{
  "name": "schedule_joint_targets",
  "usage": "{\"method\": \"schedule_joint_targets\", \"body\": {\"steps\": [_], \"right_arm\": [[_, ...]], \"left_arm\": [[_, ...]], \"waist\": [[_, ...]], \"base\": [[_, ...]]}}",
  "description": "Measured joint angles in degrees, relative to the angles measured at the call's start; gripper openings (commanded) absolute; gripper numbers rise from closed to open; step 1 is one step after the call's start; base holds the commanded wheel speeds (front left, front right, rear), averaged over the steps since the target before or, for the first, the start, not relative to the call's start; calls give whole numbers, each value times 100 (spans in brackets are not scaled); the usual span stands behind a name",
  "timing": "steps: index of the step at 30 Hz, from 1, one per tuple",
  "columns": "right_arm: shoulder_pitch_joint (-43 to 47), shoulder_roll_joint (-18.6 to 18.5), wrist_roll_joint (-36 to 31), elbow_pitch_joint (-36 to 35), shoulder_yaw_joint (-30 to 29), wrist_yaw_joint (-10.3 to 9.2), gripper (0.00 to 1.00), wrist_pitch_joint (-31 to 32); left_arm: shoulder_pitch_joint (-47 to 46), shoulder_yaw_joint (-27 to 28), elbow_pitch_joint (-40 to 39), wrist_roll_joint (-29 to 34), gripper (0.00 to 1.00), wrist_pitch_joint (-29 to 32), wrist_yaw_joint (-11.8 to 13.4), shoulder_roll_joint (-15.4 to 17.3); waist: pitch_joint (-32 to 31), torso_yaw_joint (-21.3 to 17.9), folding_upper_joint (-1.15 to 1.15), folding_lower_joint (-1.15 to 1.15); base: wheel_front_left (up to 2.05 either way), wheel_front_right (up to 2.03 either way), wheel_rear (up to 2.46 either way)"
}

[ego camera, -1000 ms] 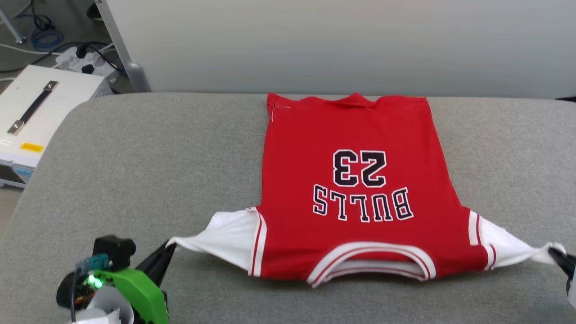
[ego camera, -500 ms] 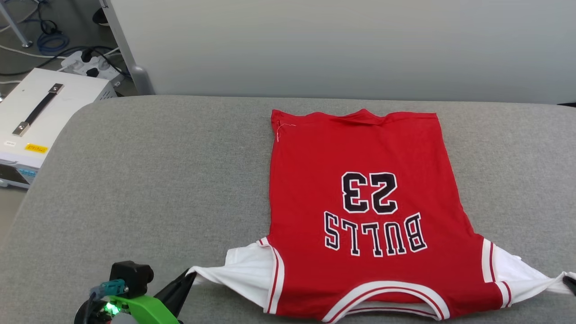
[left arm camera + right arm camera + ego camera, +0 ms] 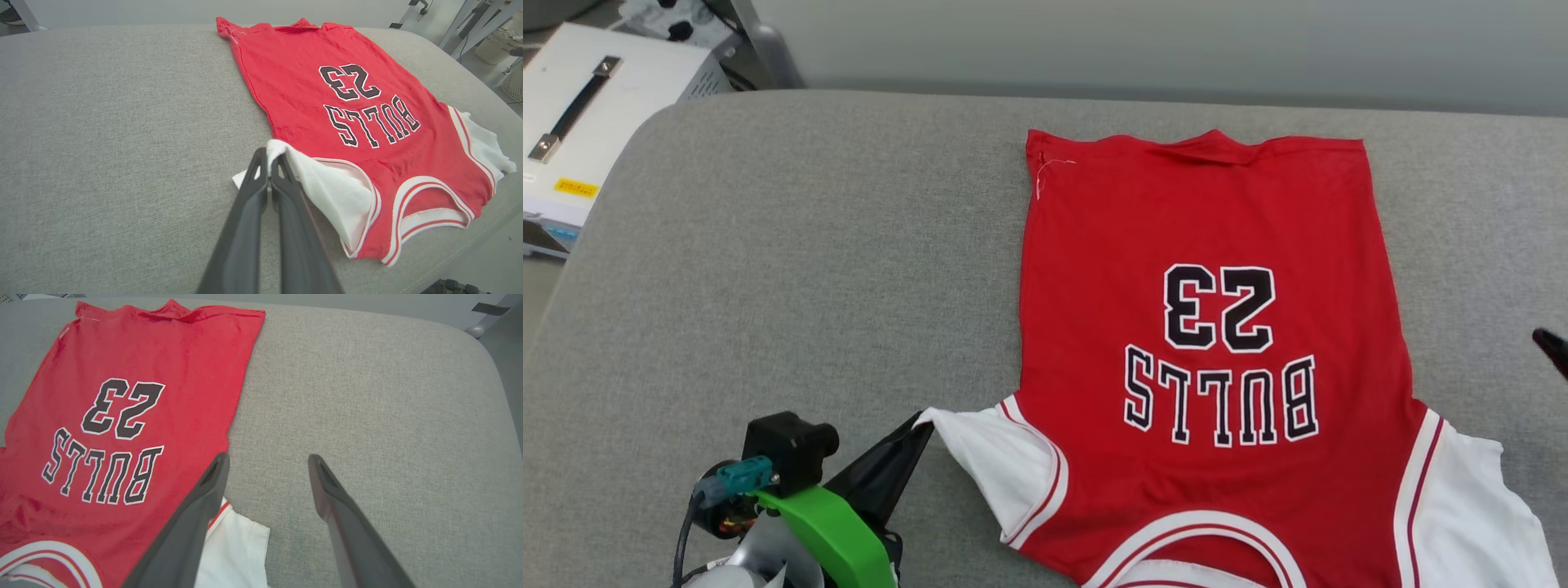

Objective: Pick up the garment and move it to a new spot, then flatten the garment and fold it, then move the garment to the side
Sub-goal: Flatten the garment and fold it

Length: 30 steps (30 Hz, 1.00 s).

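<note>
My right gripper grips the red hem corner (image 3: 1038,145) next, where the hem's edge turns up, since the garment's chest lies flat on the surface.
The garment (image 3: 1192,212) lies chest-up on the grey padded surface (image 3: 809,245), a red jersey T-shirt with black lettering, its collar toward me. My left gripper (image 3: 920,425) is shut on the tip of the white left sleeve (image 3: 996,465); in the left wrist view the fingertips (image 3: 269,157) pinch that sleeve's edge (image 3: 327,183). My right gripper (image 3: 267,459) stands open above bare surface just right of the garment (image 3: 163,347), with nothing between its fingers. Its dark tip (image 3: 1553,349) shows at the head view's right edge. The right sleeve (image 3: 1470,498) lies loose.
A white box with a dark handle (image 3: 580,114) stands beyond the surface's far left corner, next to a power strip (image 3: 678,16). A pale wall (image 3: 1176,41) runs behind the surface. White baskets (image 3: 496,45) stand off the right side.
The head camera has shifted. My right gripper has let go of the right sleeve, opened and drawn away from it. The left gripper has carried the left sleeve inward, and both sleeves have gone slack.
</note>
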Motion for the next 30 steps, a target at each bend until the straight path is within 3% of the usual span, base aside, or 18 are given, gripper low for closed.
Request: {"method": "schedule_joint_targets", "body": {"steps": [7,16,22,30], "right_arm": [[-1491,92,-270,-157,35,0,100,972],[-3422,30,-688,791,14,0,100,2179],[-4320,-176,-1163,1417,216,0,100,2616],[-5074,-291,-1457,2181,542,0,100,2718]], "left_arm": [[-218,-62,-959,231,0,335,180,70],[-532,-248,-1479,550,0,584,269,7],[-644,-355,-1540,612,0,590,261,-114],[-770,-441,-1413,641,0,487,125,-288]], "waist": [[674,218,0,0],[1583,676,0,1],[2115,1033,0,1],[2648,1503,0,2]], "base": [[0,0,0],[0,0,0],[0,0,0],[0,0,0]]}}
